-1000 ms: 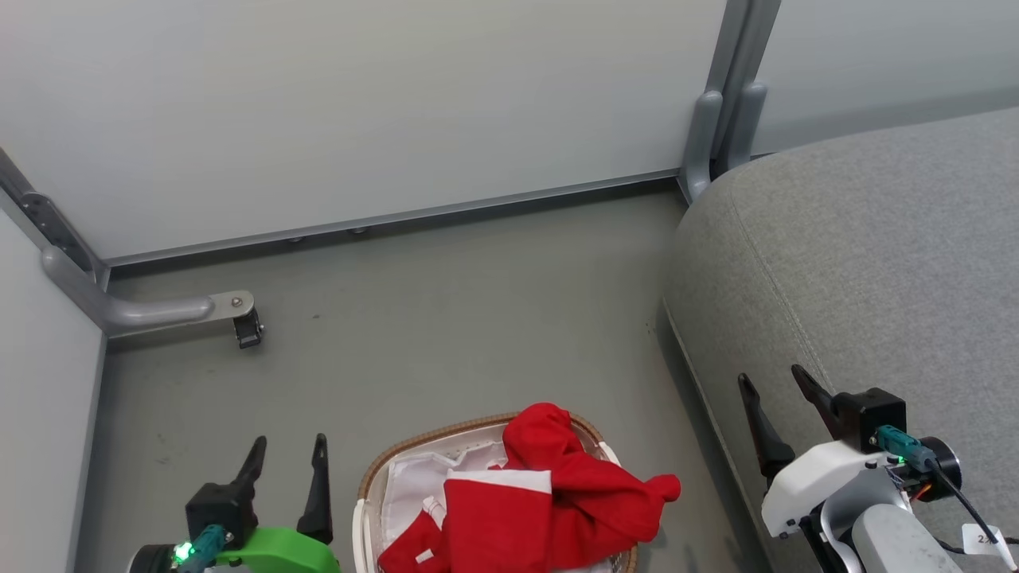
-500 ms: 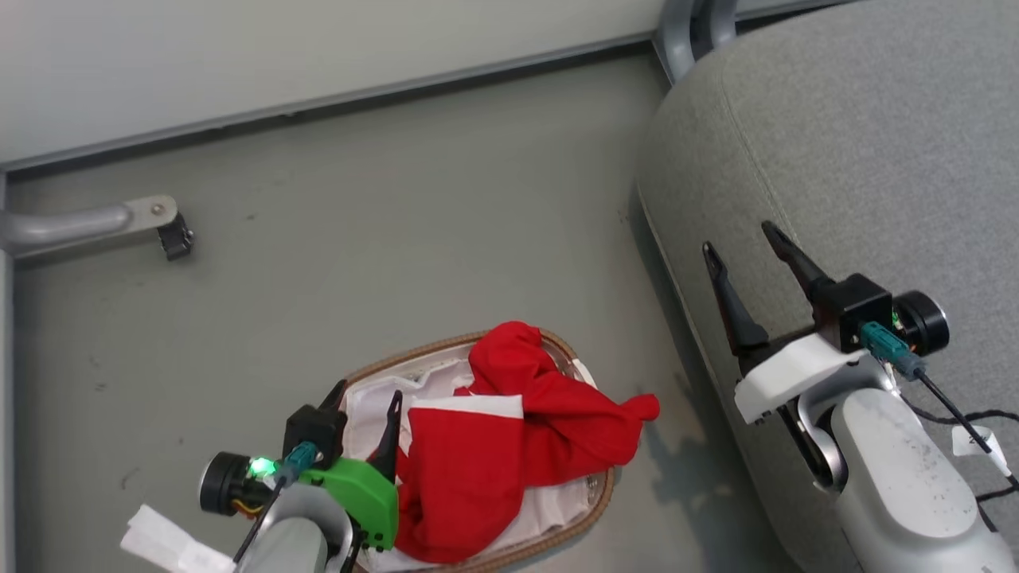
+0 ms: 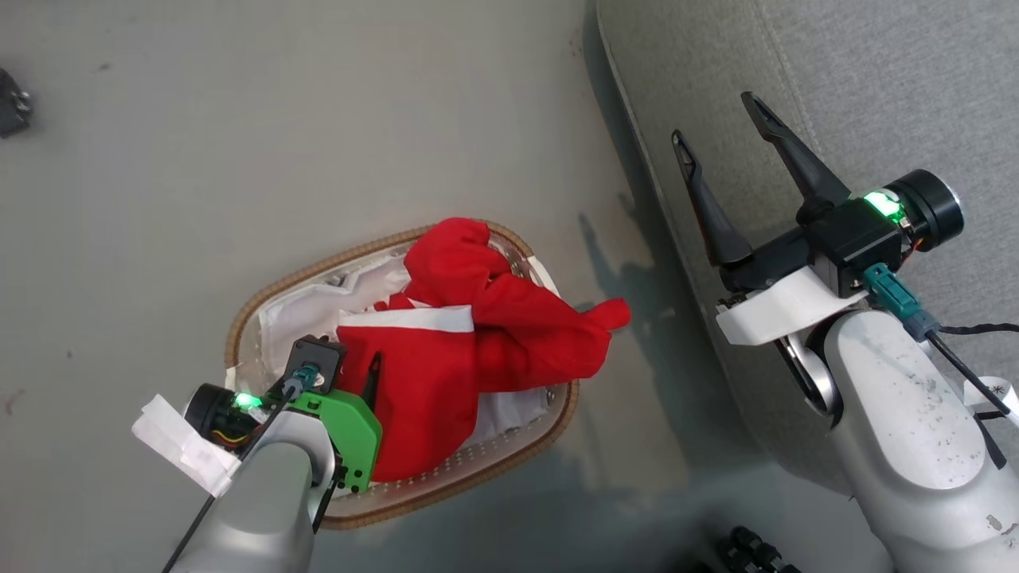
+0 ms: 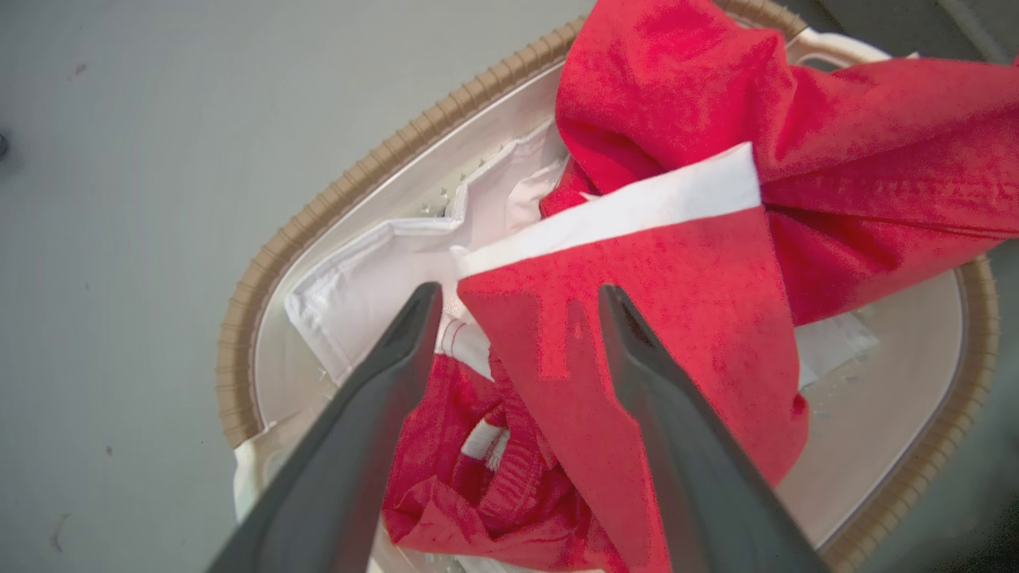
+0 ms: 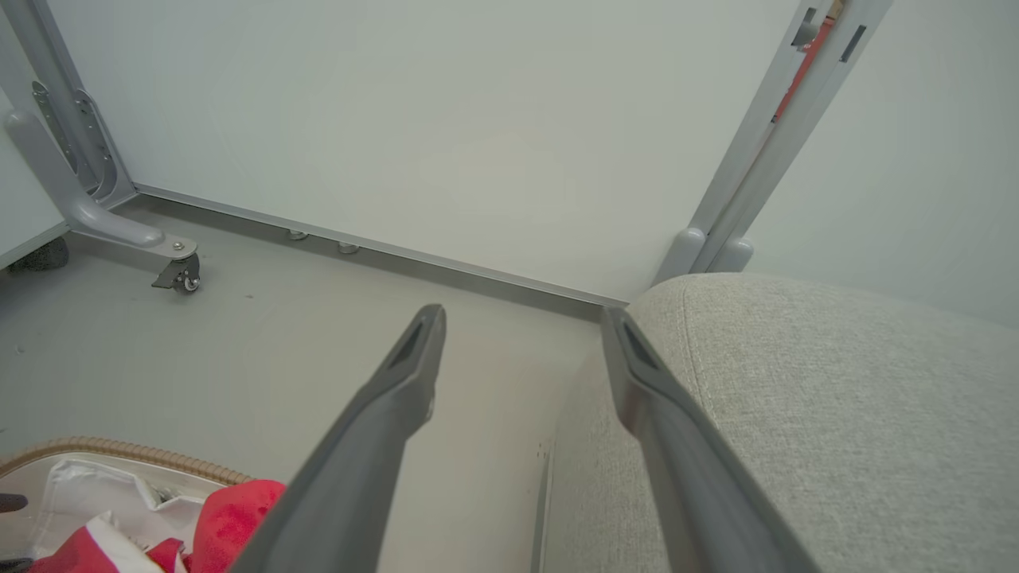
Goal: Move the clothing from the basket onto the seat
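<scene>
Next, my left gripper grabs the red fold below its white band (image 3: 420, 358) to lift the clothing toward the grey seat (image 3: 876, 79).
The clothing (image 3: 478, 318) is a heap of red cloth with a white band, piled in the basket (image 3: 239, 318) on the floor, one end hanging over the right rim. My left gripper (image 3: 350, 366) is low over the basket's near left part. In the left wrist view, the left gripper (image 4: 519, 294) is open, its fingers either side of a flat red fold of clothing (image 4: 637, 334) below the white band. My right gripper (image 3: 712, 118) is open and empty over the left edge of the grey seat (image 3: 876, 79). From the right wrist, the right gripper (image 5: 524, 312) points along the seat (image 5: 836, 382) edge.
A white cloth liner (image 4: 374, 270) lines the basket's brown woven rim (image 4: 318, 215). Grey floor surrounds the basket. A pale wall panel (image 5: 398, 119), a castor foot (image 5: 179, 274) and a grey post (image 5: 748, 183) stand beyond. Small black objects (image 3: 748, 549) lie at the bottom edge.
The head camera has tilted down, shifting the whole picture. My left gripper has come from beside the basket to over the clothing. Both grippers stay open.
</scene>
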Controlling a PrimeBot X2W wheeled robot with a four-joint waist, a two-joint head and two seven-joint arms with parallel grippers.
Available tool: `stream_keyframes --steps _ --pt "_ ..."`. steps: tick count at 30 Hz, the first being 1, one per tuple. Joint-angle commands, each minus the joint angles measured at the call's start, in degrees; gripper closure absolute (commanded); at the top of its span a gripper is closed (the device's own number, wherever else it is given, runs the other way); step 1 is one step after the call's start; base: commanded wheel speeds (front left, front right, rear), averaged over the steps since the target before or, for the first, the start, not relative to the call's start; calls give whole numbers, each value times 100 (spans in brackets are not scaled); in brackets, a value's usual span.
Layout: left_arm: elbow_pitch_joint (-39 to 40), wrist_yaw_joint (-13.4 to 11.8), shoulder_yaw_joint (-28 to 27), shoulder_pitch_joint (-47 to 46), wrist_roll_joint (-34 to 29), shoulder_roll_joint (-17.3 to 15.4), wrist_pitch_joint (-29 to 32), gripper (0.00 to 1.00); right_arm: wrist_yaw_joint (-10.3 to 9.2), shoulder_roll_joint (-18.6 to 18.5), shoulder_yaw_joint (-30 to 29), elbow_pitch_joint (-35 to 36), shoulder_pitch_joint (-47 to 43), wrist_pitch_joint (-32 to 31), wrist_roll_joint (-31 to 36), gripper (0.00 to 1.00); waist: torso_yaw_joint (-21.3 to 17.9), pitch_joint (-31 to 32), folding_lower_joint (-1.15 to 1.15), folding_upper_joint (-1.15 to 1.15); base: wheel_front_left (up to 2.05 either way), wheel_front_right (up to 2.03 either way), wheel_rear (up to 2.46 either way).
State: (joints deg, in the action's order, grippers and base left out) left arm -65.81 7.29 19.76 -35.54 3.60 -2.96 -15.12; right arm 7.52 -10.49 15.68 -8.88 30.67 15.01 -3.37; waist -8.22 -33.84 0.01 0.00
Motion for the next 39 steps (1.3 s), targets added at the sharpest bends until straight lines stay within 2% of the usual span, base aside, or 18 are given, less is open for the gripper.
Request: stream_keyframes --steps 1,10,18,19,26,32,39 --pt "-163 19 -1 -220 77 -41 -1 0 -6 -27 -9 81 96 24 60 0 -361 -881 -1 0 0 0 0" --pt "-647 27 90 -679 551 -28 167 0 -6 -70 -61 294 176 24 80 0 -342 -1356 -1 0 0 0 0" --pt "-493 29 673 -675 1214 0 185 0 -6 -29 8 269 227 24 51 0 -317 -1419 -1 0 0 0 0" --pt "-402 29 817 -613 1350 3 204 100 -6 -33 24 261 234 24 44 0 -309 -1388 -1 0 0 0 0" --pt "-129 29 1606 -269 2069 -4 105 100 -7 0 88 85 87 24 -12 0 -233 -839 -1 0 0 0 0" --pt "36 29 1635 102 2554 -43 -14 100 -6 -36 6 -162 -198 24 -20 0 -53 14 -1 0 0 0 0" --pt "958 -14 1356 759 2377 -245 -3 100 -7 -42 -27 -438 -703 24 -76 0 196 962 -1 0 0 0 0"
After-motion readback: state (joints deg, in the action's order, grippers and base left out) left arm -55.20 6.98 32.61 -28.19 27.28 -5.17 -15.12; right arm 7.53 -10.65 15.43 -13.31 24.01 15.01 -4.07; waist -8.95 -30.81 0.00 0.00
